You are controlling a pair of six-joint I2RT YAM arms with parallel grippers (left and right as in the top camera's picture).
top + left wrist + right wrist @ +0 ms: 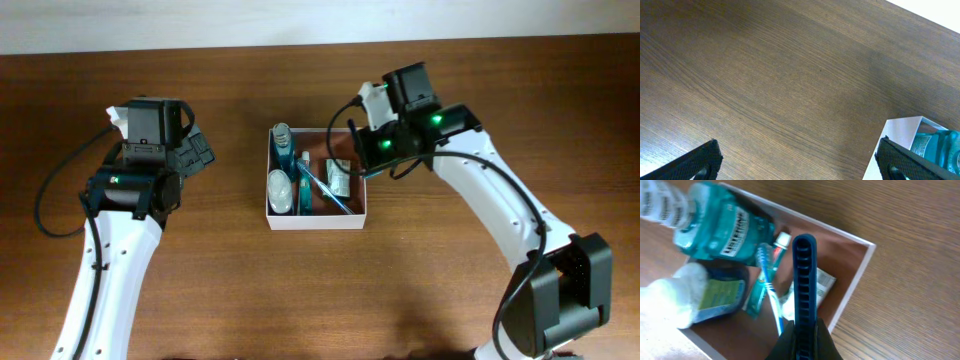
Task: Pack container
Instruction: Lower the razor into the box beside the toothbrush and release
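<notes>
The razor [804,275] is above the container's side and would end across it if released now, so my right gripper should first move it toward the container's bottom.
The container [315,221] is a white-walled square box with a reddish-brown floor, standing mid-table. My right gripper [372,150] hovers over its right edge, shut on a dark blue razor [804,275]; in the right wrist view the razor stands upright between the closed fingers [816,340] above the container's right wall [855,285]. Inside lie a teal mouthwash bottle [722,225], a white-capped bottle [700,295], a blue toothbrush [767,280] and a small packet [822,285]. My left gripper [800,162] is open and holds nothing, over bare wood left of the container's corner [902,132].
A wooden tabletop [230,290] surrounds the box. A small toothpaste tube [781,241] leans beside the mouthwash bottle. The left arm [120,200] sits well left of the box; the right arm [500,210] reaches in from the right.
</notes>
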